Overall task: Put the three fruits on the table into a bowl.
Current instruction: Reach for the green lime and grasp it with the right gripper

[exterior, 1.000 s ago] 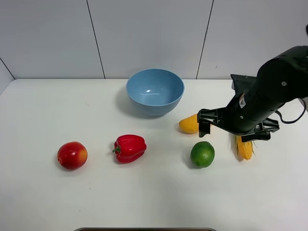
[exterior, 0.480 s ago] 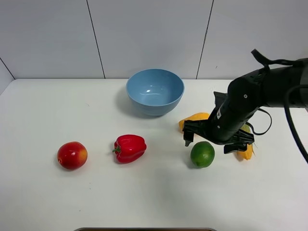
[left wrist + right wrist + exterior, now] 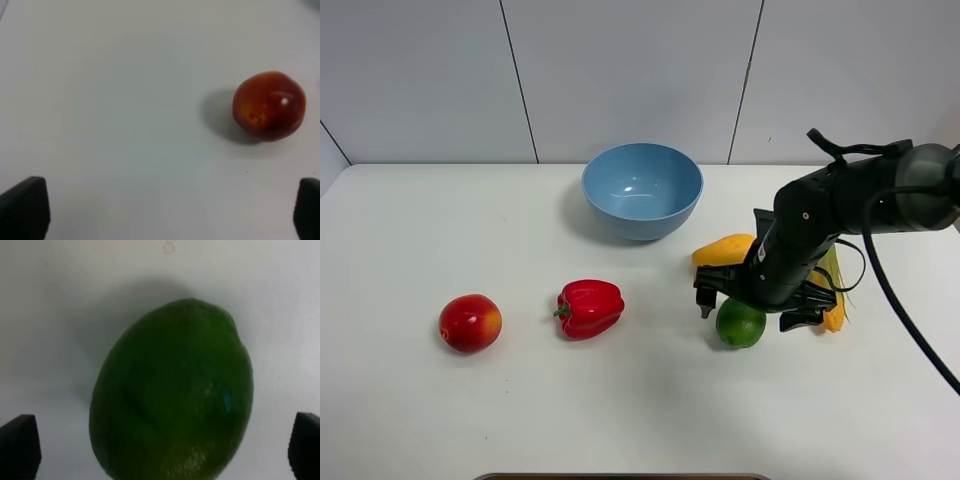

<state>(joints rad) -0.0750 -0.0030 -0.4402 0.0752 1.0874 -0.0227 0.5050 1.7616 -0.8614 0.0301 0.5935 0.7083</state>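
Observation:
My right gripper grabs the green lime around its plump middle (image 3: 740,323) next, to put it into the light-blue bowl (image 3: 642,215).
The green lime (image 3: 740,326) lies on the white table (image 3: 420,220) right of centre. My right gripper (image 3: 751,311) is open and low over it, one finger on each side; the right wrist view shows the lime (image 3: 172,395) filling the gap between the fingertips (image 3: 20,446). The yellow-orange mango (image 3: 722,249) lies just behind the gripper. The red apple (image 3: 470,322) sits at the left. In the left wrist view my left gripper (image 3: 165,207) is open and empty, with the apple (image 3: 269,105) ahead of it. The light-blue bowl (image 3: 642,215) stands at the back centre, empty.
A red bell pepper (image 3: 590,308) lies between the apple and the lime. A corn cob (image 3: 833,300) lies to the right of the lime, partly hidden behind my right arm. The left arm does not show in the exterior view.
My right gripper has moved left and down from beside the corn and mango and now straddles the lime. The fruits, pepper and bowl have not moved.

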